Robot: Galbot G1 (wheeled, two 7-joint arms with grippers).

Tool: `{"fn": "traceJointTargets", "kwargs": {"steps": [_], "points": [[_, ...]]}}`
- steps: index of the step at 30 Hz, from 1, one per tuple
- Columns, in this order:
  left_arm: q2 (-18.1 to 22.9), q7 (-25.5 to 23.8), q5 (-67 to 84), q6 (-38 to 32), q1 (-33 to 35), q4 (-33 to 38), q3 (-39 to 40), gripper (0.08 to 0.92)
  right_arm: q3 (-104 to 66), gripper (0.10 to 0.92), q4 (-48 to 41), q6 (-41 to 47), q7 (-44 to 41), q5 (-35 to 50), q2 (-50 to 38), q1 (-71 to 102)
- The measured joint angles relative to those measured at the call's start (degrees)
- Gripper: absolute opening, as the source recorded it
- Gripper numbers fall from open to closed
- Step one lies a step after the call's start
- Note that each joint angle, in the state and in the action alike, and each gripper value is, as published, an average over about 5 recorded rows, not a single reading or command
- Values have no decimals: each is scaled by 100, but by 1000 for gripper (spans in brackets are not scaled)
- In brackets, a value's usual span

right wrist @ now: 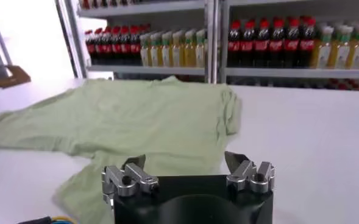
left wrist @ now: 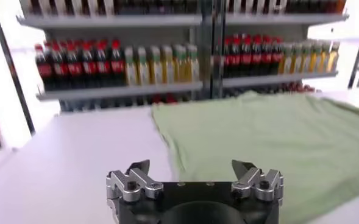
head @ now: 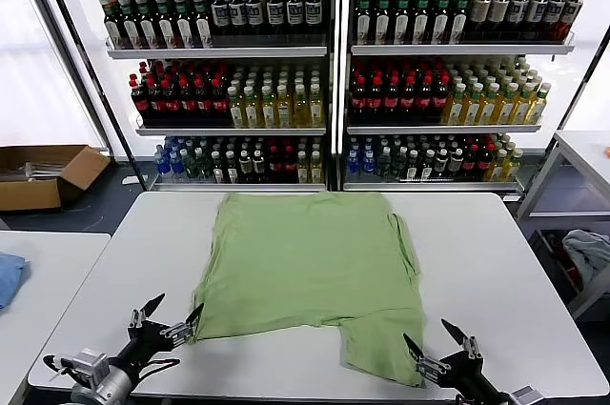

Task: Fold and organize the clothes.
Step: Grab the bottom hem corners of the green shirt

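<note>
My right gripper grabs the shirt by the corner of its jutting part (head: pixel 414 378) next, to fold the light green shirt over its plain body (head: pixel 305 257).
The clothes are one light green shirt (head: pixel 310 262) spread flat on the white table (head: pixel 496 262), plain side up; no print or buttons show. One part of it reaches toward the front edge at the right (head: pixel 381 353). My left gripper (head: pixel 174 313) hovers open at the shirt's front left corner, with nothing between its fingers. In the left wrist view the gripper (left wrist: pixel 190 165) faces the shirt's left edge (left wrist: pixel 264 134). My right gripper (head: pixel 429 334) is open and empty beside the front right part. In the right wrist view the gripper (right wrist: pixel 184 159) sits over the fabric's edge.
Shelves of bottled drinks (head: pixel 334 91) stand behind the table. A cardboard box (head: pixel 43 176) lies on the floor at the far left. A lower side table (head: pixel 48 272) at the left carries a blue cloth (head: pixel 8 276). Another table (head: pixel 581 152) stands at the right.
</note>
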State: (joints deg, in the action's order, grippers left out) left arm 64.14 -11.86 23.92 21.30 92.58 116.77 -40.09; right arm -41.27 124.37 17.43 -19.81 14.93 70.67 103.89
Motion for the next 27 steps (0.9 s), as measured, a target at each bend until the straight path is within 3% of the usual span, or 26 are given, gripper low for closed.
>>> {"fn": "traceJointTargets", "kwargs": {"steps": [5,14,27], "points": [[-90,131,71,179,-8,-52,179,823,102,778,-34,82,57,-88,-20,20],[-124,333,143,411,-43,-161,441,807,405,533,-149,200,210,-296,52,-10],[81,644,117,466,88,-96,601,455,617,161,-213,78,249,-385,162,15]]}}
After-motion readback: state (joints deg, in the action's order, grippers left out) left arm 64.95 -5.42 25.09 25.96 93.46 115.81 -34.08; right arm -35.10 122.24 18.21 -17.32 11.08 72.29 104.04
